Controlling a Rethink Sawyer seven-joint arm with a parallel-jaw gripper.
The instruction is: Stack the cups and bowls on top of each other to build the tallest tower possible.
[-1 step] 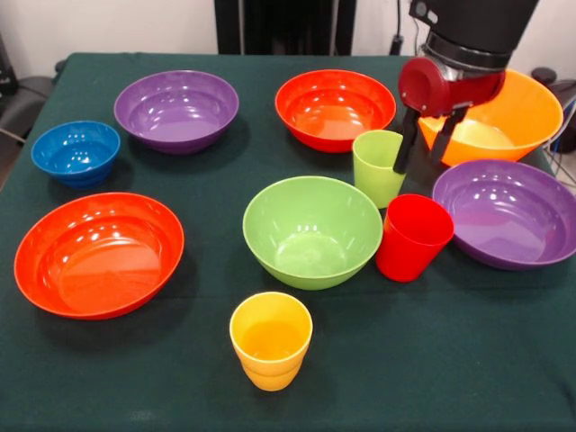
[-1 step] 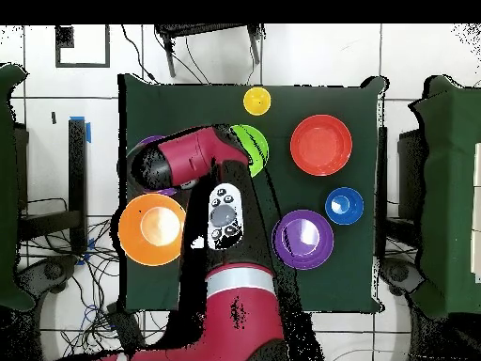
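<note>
My gripper grabs the cup by its thin rim (image 1: pixel 398 202) next, one finger inside the cup, since the red cup's opening is wider than my open fingers.
My gripper (image 1: pixel 421 165) hangs open and holds nothing, its left finger just right of the light green cup (image 1: pixel 376 169) and in front of the large orange bowl (image 1: pixel 504 117). The red cup (image 1: pixel 412 237) stands below it, beside the green bowl (image 1: pixel 312 229). Nearest the front edge is the yellow cup (image 1: pixel 270 339). Purple bowls (image 1: pixel 176 110) (image 1: pixel 508 211), red-orange bowls (image 1: pixel 335 108) (image 1: pixel 99 254) and a small blue bowl (image 1: pixel 76 151) sit apart on the cloth. No tower shows; every piece stands alone. In the overhead view the arm (image 2: pixel 193 160) hides the gripper.
The dark green tablecloth (image 1: pixel 450 360) covers the whole table. Overhead, cables and tiled floor surround the table (image 2: pixel 357 103), with the orange bowl (image 2: pixel 152 228) near its left edge and the blue bowl (image 2: pixel 345 205) towards the right.
</note>
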